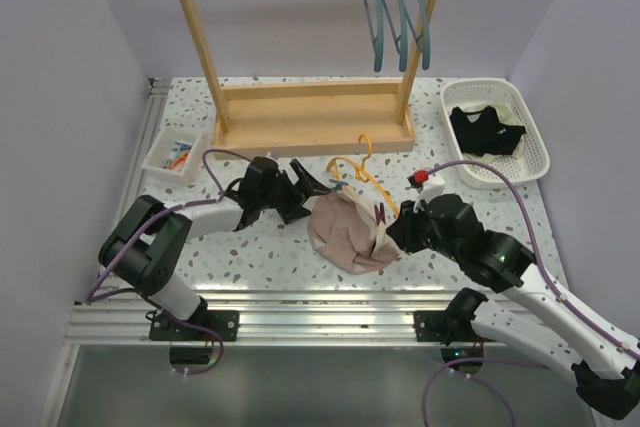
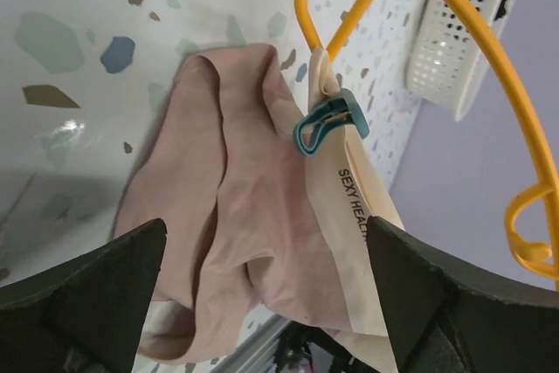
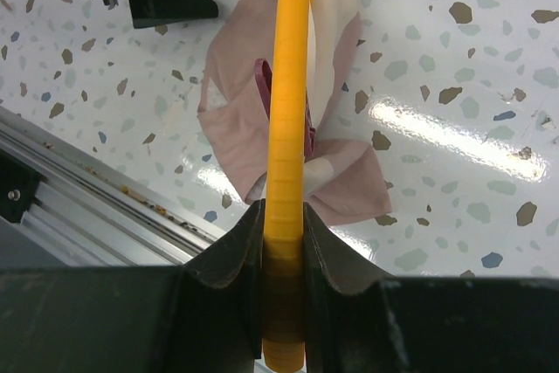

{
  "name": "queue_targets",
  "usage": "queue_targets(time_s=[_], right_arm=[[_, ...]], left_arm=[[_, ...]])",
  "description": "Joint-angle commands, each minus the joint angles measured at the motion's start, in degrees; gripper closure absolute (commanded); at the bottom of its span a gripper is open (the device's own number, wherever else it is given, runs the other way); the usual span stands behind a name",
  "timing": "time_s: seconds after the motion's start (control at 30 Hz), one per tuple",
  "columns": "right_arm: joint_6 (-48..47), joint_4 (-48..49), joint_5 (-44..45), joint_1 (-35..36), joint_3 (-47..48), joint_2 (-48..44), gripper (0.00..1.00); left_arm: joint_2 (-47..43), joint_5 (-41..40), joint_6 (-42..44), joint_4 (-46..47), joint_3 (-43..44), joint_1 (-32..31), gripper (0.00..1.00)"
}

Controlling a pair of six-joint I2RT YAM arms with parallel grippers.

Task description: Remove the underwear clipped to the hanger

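My left gripper grabs the teal clip point(image 2: 330, 123) by its paired handle ends next, so squeezing opens the teal clip to remove the underwear.
The dusty pink underwear point(image 1: 345, 230) with pale trim lies on the table, clipped to a yellow hanger point(image 1: 372, 179). A teal clip point(image 2: 330, 123) and a dark red clip point(image 3: 262, 85) hold it. My right gripper point(image 3: 283, 242) is shut on the yellow hanger point(image 3: 288, 93) at its lower end. My left gripper point(image 1: 318, 185) is open just left of the pink underwear point(image 2: 236, 216), which lies between its fingers in the wrist view. The black underwear point(image 1: 487, 130) lies in the white basket point(image 1: 540, 147) at the far right.
A wooden rack point(image 1: 310, 117) stands at the back with several teal hangers point(image 1: 395, 2) on it. A small white tray point(image 1: 175, 155) with small items sits at the left. A red-topped fitting point(image 1: 425, 179) sits on the right arm's wrist. The metal rail point(image 1: 300, 312) runs along the near edge.
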Motion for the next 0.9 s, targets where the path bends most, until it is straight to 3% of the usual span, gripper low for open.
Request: queue_targets(time_s=[0.0, 0.1, 0.23, 0.47, 0.77, 0.87], right_arm=[[-0.7, 0.6, 1.5, 0.1, 1.3, -0.9, 1.00], [-0.8, 0.2, 1.6, 0.1, 1.5, -1.0, 1.00], [-1.1, -0.2, 1.5, 0.2, 1.6, -1.0, 1.00], [-1.6, -1.0, 1.3, 0.1, 1.7, -0.9, 1.00], [-1.9, -1.3, 1.5, 0.1, 2.2, -0.8, 1.00], [-2.0, -1.2, 1.3, 0.1, 2.2, -0.7, 1.00]], left_arm=[[1.4, 8.2, -13.5, 24.5, -6.4, -0.1, 0.00], [2.7, 10.7, -19.8, 33.7, -9.3, -0.1, 0.00], [4.2, 11.4, -20.2, 28.3, -5.4, 0.0, 0.00], [10.6, 15.6, -26.1, 29.3, 1.2, 0.8, 0.00], [18.2, 22.5, -26.2, 27.6, 5.8, 2.7, 0.01], [20.4, 23.2, -27.5, 31.0, 6.2, 3.2, 0.13]])
